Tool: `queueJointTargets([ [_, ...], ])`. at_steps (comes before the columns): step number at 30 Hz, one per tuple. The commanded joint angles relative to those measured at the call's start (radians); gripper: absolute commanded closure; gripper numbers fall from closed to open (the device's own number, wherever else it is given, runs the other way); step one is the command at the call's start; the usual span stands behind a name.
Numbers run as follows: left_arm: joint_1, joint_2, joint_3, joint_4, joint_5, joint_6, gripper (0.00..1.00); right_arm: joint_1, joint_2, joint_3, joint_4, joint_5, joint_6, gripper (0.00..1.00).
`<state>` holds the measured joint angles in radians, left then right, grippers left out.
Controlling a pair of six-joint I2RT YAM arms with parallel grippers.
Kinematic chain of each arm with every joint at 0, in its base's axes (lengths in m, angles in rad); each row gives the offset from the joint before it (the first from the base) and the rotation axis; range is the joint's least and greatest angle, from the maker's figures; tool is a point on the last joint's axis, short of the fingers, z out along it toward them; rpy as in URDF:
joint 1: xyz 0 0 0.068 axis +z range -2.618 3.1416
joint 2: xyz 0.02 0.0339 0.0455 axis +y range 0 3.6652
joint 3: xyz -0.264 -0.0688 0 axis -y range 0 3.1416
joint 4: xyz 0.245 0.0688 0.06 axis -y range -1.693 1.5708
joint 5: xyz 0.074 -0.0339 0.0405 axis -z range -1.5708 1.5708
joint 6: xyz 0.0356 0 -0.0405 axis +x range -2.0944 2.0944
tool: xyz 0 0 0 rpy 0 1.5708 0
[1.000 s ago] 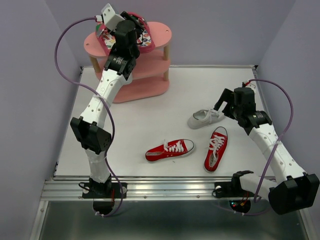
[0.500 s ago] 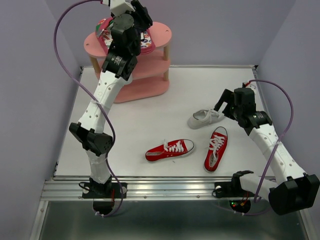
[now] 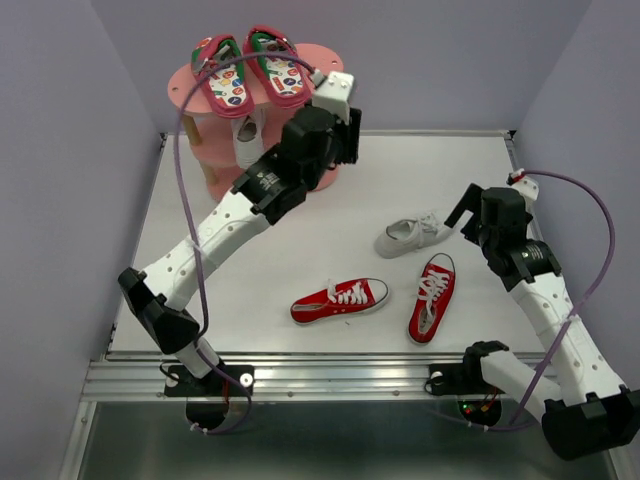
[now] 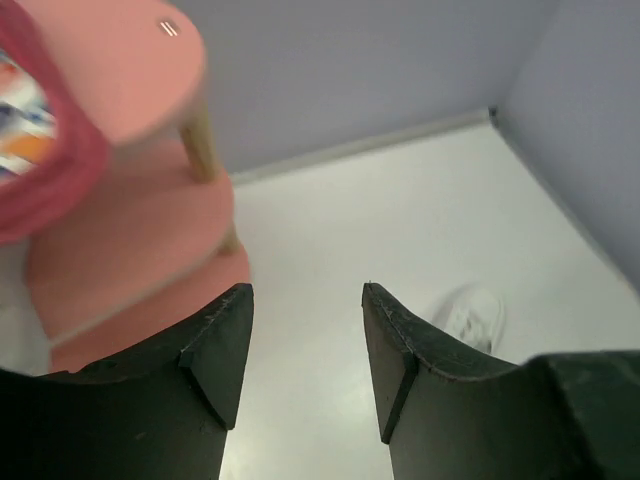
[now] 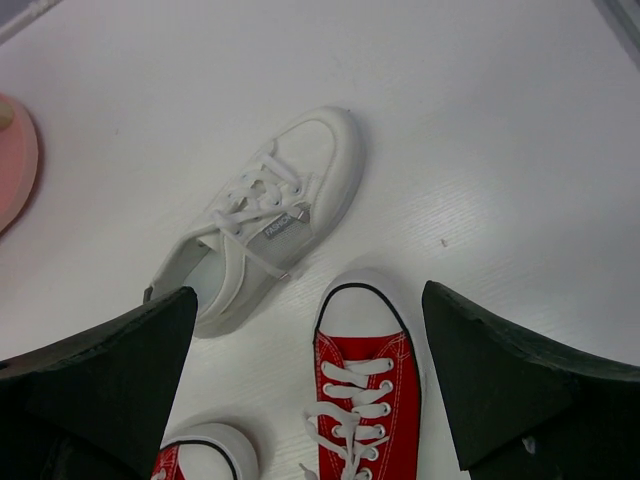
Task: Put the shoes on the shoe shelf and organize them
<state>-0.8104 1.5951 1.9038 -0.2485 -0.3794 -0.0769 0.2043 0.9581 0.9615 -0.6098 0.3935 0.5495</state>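
Note:
The loose white sneaker needs to go on the pink shoe shelf [image 3: 215,180], so my left gripper should grab the loose white sneaker's collar rim [image 3: 400,229] next.
The pink shoe shelf [image 3: 215,180] stands at the back left. Two red flip-flops [image 3: 228,85] [image 3: 275,65] lie side by side on its top board. One white sneaker [image 3: 245,128] sits on the middle board. The other white sneaker [image 3: 412,237] lies on the table, with two red sneakers [image 3: 340,300] [image 3: 432,298] in front of it. My left gripper [image 3: 348,128] is open and empty, in the air just right of the shelf [image 4: 130,230]. My right gripper [image 3: 462,212] is open and empty, above the white sneaker [image 5: 260,225] and a red sneaker's toe [image 5: 365,390].
Lilac walls close in the table at the back and on both sides. The left wrist view shows a flip-flop's edge [image 4: 40,150] and the loose white sneaker [image 4: 475,318]. The other red sneaker's toe [image 5: 205,455] shows at the bottom of the right wrist view.
My left arm has swung off the shelf's top, down and to the right, leaving both flip-flops in full view on the top board. My right arm has shifted slightly to the right.

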Motion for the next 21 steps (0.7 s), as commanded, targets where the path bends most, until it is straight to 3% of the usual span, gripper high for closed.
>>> queueJointTargets([
  [1,-0.068,0.02,-0.152,-0.071,0.151,-0.043,0.42,-0.002,-0.047,0.008,-0.056,0.126,-0.01,0.0],
  [3,-0.104,0.048,-0.201,-0.066,0.246,-0.072,0.42,-0.002,-0.061,-0.007,-0.09,0.119,0.009,0.0],
  [6,-0.139,0.122,-0.193,-0.08,0.267,-0.078,0.39,-0.002,-0.081,-0.052,-0.107,0.116,0.029,0.0],
  [11,-0.153,0.278,-0.1,-0.133,0.278,-0.069,0.37,-0.002,-0.104,-0.057,-0.122,0.116,0.043,0.0],
  [17,-0.145,0.517,0.133,-0.251,0.238,-0.06,0.38,-0.002,-0.104,0.003,-0.127,0.143,0.015,0.0],
  [21,-0.119,0.607,0.167,-0.258,0.257,-0.066,0.37,-0.002,-0.107,-0.004,-0.131,0.145,0.012,0.0],
])
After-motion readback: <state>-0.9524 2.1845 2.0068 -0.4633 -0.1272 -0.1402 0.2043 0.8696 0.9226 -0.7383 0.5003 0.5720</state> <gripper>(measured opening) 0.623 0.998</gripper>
